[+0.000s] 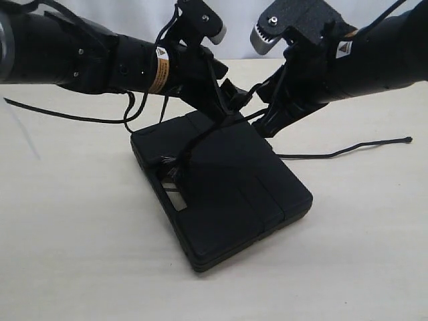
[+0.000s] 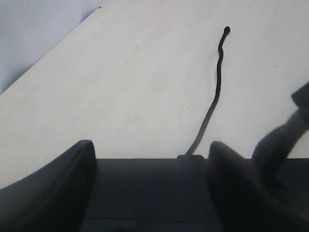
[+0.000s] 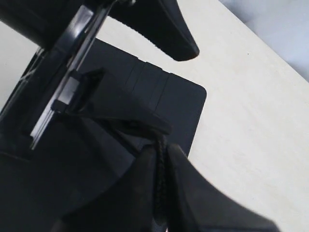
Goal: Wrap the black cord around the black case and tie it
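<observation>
I need to grab the black cord next with my left gripper, by its part running from the case's handle slot, to wrap and tie the case.
The black case lies flat on the table with its handle slot facing left. My right gripper is shut on the black cord just above the case's far edge. From there a strand of the cord runs down across the lid towards the slot. The cord's free end trails over the table to the right, and the left wrist view shows it too. My left gripper hovers open over the case with nothing between its fingers, close beside the right gripper.
A pale wooden table carries everything. A thin black line hangs under the left arm at the left; I cannot tell whether it is cord or cable. Both arms meet above the case's far side.
</observation>
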